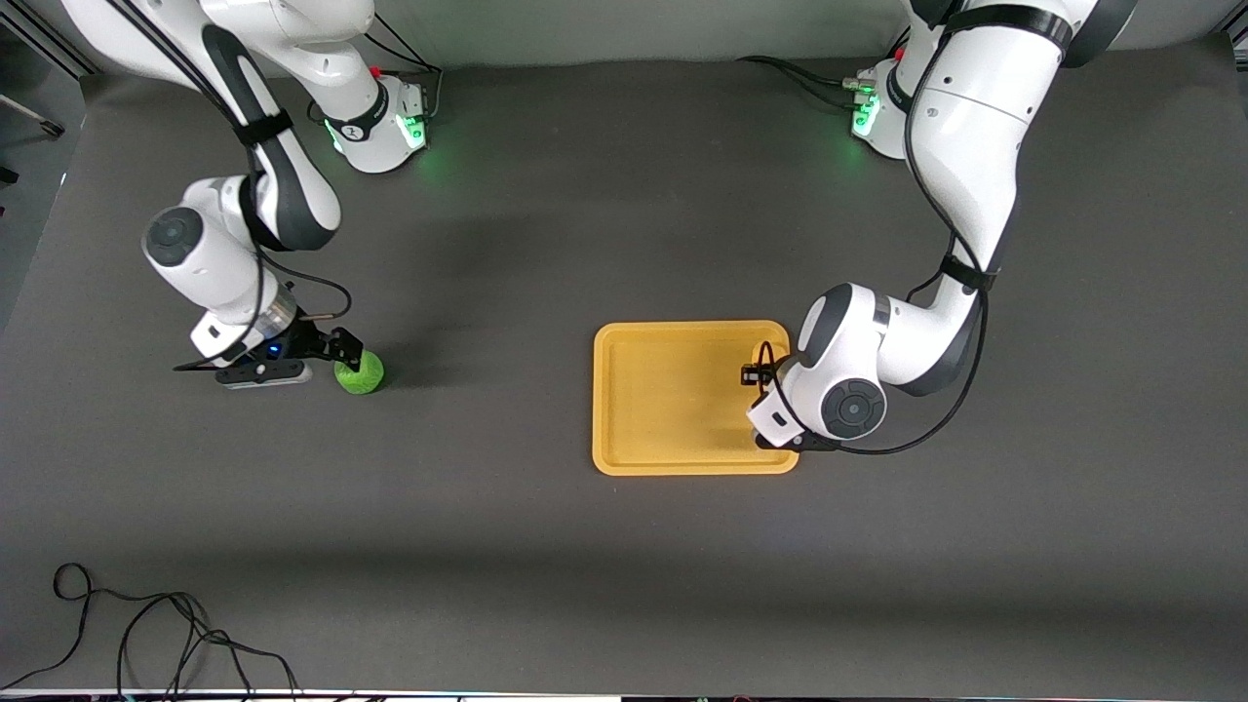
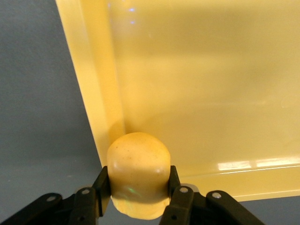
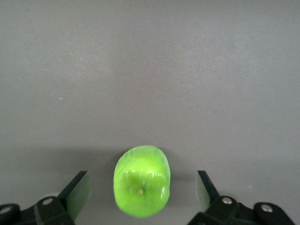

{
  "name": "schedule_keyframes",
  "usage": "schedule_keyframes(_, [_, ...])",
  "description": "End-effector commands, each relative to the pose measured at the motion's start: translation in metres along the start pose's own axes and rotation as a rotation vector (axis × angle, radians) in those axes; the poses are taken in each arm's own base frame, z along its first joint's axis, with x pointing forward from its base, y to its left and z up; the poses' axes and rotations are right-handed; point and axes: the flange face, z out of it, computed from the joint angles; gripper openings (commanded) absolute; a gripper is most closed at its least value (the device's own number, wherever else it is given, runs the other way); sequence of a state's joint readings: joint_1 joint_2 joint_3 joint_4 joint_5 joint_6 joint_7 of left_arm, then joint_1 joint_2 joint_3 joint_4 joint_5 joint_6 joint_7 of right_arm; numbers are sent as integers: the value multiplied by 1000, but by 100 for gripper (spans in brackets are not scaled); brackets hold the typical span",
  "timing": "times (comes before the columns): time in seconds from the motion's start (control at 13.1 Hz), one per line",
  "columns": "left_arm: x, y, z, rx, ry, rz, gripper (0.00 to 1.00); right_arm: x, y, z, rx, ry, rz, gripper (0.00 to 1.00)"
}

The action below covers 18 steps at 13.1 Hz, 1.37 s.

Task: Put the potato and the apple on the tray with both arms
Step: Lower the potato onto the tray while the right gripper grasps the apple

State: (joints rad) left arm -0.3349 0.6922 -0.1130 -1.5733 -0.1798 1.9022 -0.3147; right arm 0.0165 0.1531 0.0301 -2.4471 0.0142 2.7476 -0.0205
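Note:
I need to lower my right gripper about 5 cm toward the apple before I close it, since the green apple (image 1: 359, 371) is beyond my fingertips and closing now would miss it.
The orange-yellow tray (image 1: 673, 400) lies mid-table. My left gripper (image 1: 770, 400) is over the tray's end nearest the left arm. In the left wrist view it (image 2: 138, 183) is shut on the yellow potato (image 2: 138, 161), which is held low by an inside corner of the tray (image 2: 211, 93). The potato is hidden under the wrist in the front view. The green apple (image 1: 359, 371) sits on the table toward the right arm's end. My right gripper (image 1: 353, 359) is just above the apple. In the right wrist view it (image 3: 142, 182) is open, with the apple (image 3: 142, 180) beyond its fingertips and gaps on both sides.
The table is covered by a dark grey mat (image 1: 546, 546). Loose black cables (image 1: 146, 634) lie at the table edge nearest the front camera, toward the right arm's end. Both arm bases glow green along the edge farthest from that camera.

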Motion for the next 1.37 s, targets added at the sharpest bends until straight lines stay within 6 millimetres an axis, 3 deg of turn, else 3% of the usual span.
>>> schedule_keyframes(0.0, [4,5,-1,15,28,-31,11,-9,0,30,0,12,-17,100])
schedule_keyframes(0.08, [6,5,0,14,37,-46,36,-11,-1,37,1,5,-18,100])
schedule_keyframes(0.15, [5,10,2,13,48,-44,40,-13,-2,42,2,-5,-19,100])
schedule_keyframes(0.31, [6,11,3,12,51,-41,68,-16,-2,49,3,-18,-19,100])
schedule_keyframes(0.38, [6,11,3,13,51,-38,82,-17,-3,50,3,-28,-19,91])
schedule_keyframes(0.46, [6,10,2,11,53,-39,84,-17,-3,49,4,-32,-19,53])
schedule_keyframes(0.53, [6,10,2,11,53,-39,85,-17,-4,47,4,-44,-19,30])
schedule_keyframes(0.69, [6,8,-3,11,56,-39,87,-11,-7,33,6,-68,-15,26])
schedule_keyframes(0.76, [6,4,-13,7,62,-44,92,-1,-9,14,7,-77,-17,26])
schedule_keyframes(0.84, [2,0,-37,-2,91,-48,96,12,-13,-8,8,-95,-27,26])
schedule_keyframes(0.99, [-1,-31,-93,-40,169,-81,100,43,-17,-62,12,-143,-29,26])
schedule_keyframes(1.15, [-1,-86,-151,-41,265,-105,100,74,-19,-127,13,-178,-32,26])
schedule_keyframes(1.3, [-18,-133,-205,-35,345,-87,100,97,-22,-189,15,-188,-41,26])
